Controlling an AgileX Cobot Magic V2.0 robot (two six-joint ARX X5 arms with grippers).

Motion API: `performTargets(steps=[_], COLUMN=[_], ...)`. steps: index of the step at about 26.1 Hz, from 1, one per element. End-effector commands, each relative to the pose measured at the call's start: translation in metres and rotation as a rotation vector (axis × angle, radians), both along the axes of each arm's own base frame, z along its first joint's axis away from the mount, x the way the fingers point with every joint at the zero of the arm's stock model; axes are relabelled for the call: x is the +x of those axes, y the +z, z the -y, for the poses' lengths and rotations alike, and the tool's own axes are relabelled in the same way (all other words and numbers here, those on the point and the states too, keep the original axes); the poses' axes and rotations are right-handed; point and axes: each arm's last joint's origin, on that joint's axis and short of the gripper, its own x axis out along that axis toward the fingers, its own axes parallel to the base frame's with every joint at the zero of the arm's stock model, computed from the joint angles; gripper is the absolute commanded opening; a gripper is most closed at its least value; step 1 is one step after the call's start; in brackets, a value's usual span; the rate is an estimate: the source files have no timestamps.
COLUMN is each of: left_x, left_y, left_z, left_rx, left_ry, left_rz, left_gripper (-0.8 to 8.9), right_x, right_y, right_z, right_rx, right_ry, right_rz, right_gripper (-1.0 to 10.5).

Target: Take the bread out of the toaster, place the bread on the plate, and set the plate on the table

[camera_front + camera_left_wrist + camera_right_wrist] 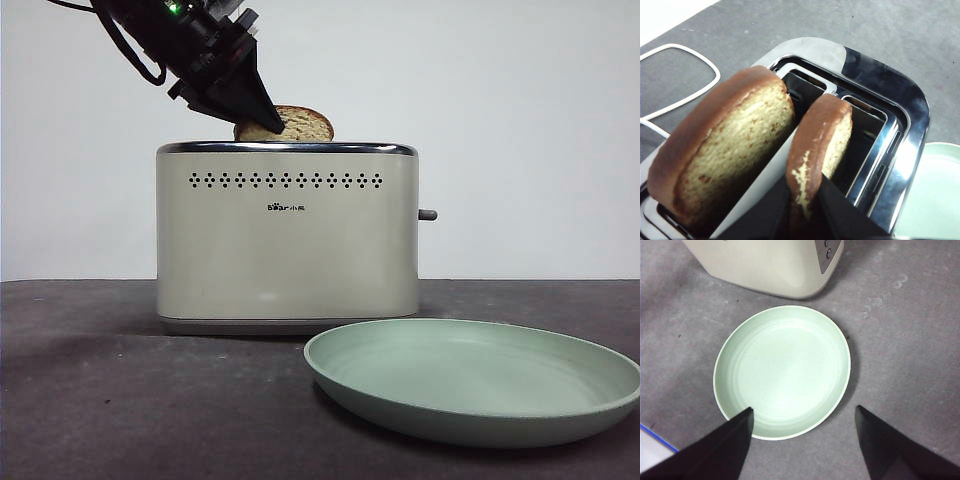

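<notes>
My right gripper is going to pick up the plate by its rim (603,406) next. That leaves the plate's flat middle (475,368) free to hold the bread.
The cream toaster (285,240) stands on the dark table (100,400). A bread slice (290,124) pokes up from its top. My left gripper (262,125) comes down from the upper left and is shut on the edge of that slice. In the left wrist view two slices stand in the toaster (890,100) slots. My left gripper (805,212) pinches the narrower-looking slice (820,145); the other slice (725,155) stands free beside it. The mint-green plate (470,380) lies on the table in front of the toaster. My right gripper (803,409) hovers open above the plate (782,370).
A white cable (690,52) loops on the table behind the toaster. The toaster's grey lever (427,214) sticks out of its right side. The plate's rim (935,195) shows beside the toaster in the left wrist view.
</notes>
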Motion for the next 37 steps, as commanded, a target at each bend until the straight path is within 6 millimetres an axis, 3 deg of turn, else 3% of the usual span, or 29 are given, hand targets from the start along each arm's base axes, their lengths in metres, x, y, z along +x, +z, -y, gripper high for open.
performTargets(steps=[1,9,14,19,27,37], left_x=[0.004,-0.023,-0.073,-0.119,-0.180,-0.203], left_y=[0.014,0.080,0.133,0.158,0.166,0.143], left_z=[0.001,-0.010,-0.030,-0.049,-0.073,-0.082], left_rx=[-0.015,-0.086,-0.160,-0.209,-0.172,-0.094], left_ry=[0.006,0.018,0.042,0.066,0.067,0.054], left_rz=[0.038,0.162,0.224,0.211,0.115,0.018], left_gripper=[0.03,0.03,0.03,0.03,0.04,0.04], right_x=[0.001,0.001,0.011,0.030,0.076,0.127], right_y=[0.004,0.005,0.001,-0.005,-0.029,-0.081], right_z=[-0.001,-0.001,-0.003,-0.007,-0.016,-0.026], right_rx=[0.011,0.012,0.006,0.006,-0.006,-0.045], right_ry=[-0.004,-0.004,-0.005,-0.013,-0.026,-0.028], right_rz=[0.008,0.015,-0.015,-0.059,-0.169,-0.344], right_gripper=[3.3,3.3,3.3,3.3,3.0,2.9])
